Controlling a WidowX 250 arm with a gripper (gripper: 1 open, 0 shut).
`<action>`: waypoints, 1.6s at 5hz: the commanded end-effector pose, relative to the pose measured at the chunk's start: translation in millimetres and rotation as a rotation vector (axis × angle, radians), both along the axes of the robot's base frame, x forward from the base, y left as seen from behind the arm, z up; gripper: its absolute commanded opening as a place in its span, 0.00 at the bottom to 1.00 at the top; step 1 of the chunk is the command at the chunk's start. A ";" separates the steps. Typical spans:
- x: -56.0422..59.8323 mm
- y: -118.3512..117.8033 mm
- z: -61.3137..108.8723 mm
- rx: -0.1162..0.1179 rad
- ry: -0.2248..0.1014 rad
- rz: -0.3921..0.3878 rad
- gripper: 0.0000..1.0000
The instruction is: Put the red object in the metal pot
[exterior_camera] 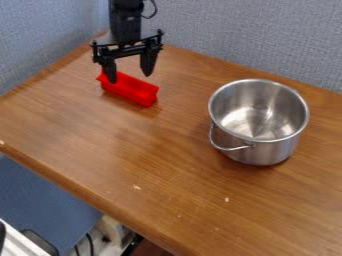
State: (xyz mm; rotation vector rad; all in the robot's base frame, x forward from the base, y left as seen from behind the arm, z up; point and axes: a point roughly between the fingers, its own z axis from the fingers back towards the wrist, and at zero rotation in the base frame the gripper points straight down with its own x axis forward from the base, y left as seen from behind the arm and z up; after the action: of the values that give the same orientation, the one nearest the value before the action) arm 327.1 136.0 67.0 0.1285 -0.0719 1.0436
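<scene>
My gripper grabs the red block by its short end [111, 82] next, to put it in the metal pot [258, 122].
A small bright red block [131, 89] lies on the wooden table [120, 150] at the back left. My gripper [128, 69] hangs straight down over the block's far end, open, its dark fingers [147, 64] spread to either side with nothing between them. I cannot tell whether the fingertips touch the block. To the right stands the shiny metal pot [258, 122], empty, its wire handle facing the front.
A blue-grey wall rises just behind the table. The table's left and front edges drop off to the floor, where cables lie below.
</scene>
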 end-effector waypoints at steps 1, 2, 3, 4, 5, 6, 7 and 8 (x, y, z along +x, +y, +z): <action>11.9 21.8 14.2 0.030 -0.062 0.090 1.00; 16.8 31.8 9.5 0.034 -0.067 0.146 1.00; 20.4 37.9 5.4 0.043 -0.066 0.190 1.00; 21.1 39.6 2.8 0.055 -0.058 0.202 0.00; 21.2 40.4 3.2 0.059 -0.054 0.206 0.00; 26.7 44.1 1.8 0.059 -0.050 0.224 0.00; 34.2 47.4 -1.0 0.062 -0.046 0.243 0.00; 36.5 50.9 -2.8 0.061 -0.045 0.277 0.00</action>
State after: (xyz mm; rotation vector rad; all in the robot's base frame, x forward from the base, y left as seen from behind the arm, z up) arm 364.3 177.3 51.8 0.1641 -0.0928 1.3020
